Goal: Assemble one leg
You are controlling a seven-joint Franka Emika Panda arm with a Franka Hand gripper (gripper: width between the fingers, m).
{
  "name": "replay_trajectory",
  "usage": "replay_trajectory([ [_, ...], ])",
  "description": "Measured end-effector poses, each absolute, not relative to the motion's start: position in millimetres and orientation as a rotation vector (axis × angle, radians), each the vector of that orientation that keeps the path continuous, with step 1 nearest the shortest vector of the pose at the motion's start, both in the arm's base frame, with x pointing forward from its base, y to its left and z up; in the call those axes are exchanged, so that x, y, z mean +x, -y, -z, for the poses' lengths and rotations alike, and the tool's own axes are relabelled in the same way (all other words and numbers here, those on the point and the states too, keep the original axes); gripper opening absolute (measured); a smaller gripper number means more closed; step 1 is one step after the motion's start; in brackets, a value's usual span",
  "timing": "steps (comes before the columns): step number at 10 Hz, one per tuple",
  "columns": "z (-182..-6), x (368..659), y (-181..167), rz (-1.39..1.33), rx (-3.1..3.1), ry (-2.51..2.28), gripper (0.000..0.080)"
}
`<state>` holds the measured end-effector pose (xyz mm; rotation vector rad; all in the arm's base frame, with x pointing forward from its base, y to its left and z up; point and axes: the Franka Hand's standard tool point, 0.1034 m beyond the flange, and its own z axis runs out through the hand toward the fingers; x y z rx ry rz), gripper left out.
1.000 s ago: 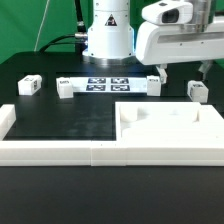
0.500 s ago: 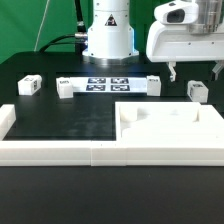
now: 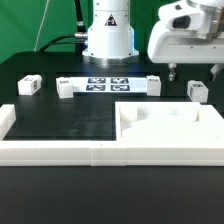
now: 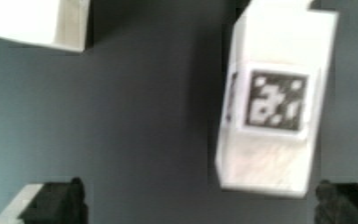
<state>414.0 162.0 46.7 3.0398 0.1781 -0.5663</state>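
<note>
The white leg is still below my gripper's fingers in the wrist view, so they would miss it if I closed now. My gripper needs to first move lower.
Several white legs with marker tags lie on the black table: one at the exterior view's far left (image 3: pixel 30 85), two at the ends of the marker board (image 3: pixel 67 88) (image 3: pixel 152 84), one at the right (image 3: pixel 197 90). My gripper (image 3: pixel 195 72) hangs open just above the right leg, touching nothing. In the wrist view this leg (image 4: pixel 274 105) lies tag-up on the dark table, with its end between my dark fingertips (image 4: pixel 51 202), closer to one finger than the other. My gripper (image 4: pixel 202 205) is empty.
The marker board (image 3: pixel 105 83) lies in front of the robot base. A large white panel with recesses (image 3: pixel 170 128) sits front right, just before the right leg. Long white border rails (image 3: pixel 60 150) run along the front. A white part's corner (image 4: pixel 34 20) shows in the wrist view.
My gripper has moved a short way to the exterior view's right and turned a little, to above the rightmost leg. No part has moved.
</note>
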Motion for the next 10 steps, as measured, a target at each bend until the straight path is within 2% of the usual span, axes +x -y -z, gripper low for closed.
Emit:
replay_trajectory([
  [4,-49.4,407,-169,1.156,2.892,-0.014,0.0649],
  [5,-44.4,408,-167,1.272,2.838,-0.003,0.0649],
  [7,-32.4,406,-166,1.357,2.794,0.000,0.0649],
  [10,-18.0,401,-175,1.323,2.802,0.009,0.0649],
])
